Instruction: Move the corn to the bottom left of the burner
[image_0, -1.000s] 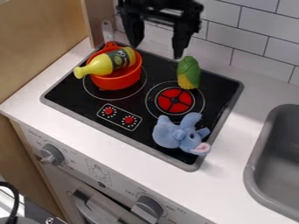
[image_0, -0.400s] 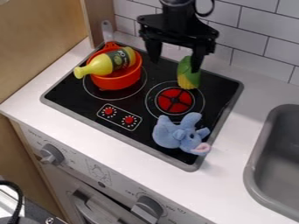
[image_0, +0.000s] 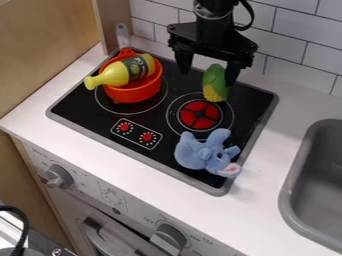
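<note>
My gripper grips the corn (image_0: 215, 84) by its middle next, to set it at the bottom left of the burner.
My gripper (image_0: 207, 78) hangs over the back of the stove top, open, its two fingers wide apart. The corn (image_0: 215, 84), green with a yellow lower end, lies at the back of the black stove top, between the fingers as seen from the camera and closer to the right-hand one. I cannot tell whether that finger touches it. The yellow end of the corn lies at the upper edge of the red burner (image_0: 200, 115), which has white rings around it.
Left of the corn, an orange pot (image_0: 135, 92) holds a yellow bottle (image_0: 115, 75). A blue elephant toy (image_0: 208, 152) lies in front of the red burner. A grey sink (image_0: 288, 197) is at the right, and a tiled wall (image_0: 287, 46) stands behind the stove.
My gripper has come down and to the right, from above the back of the stove to around the corn. The corn and the other objects have kept their places.
</note>
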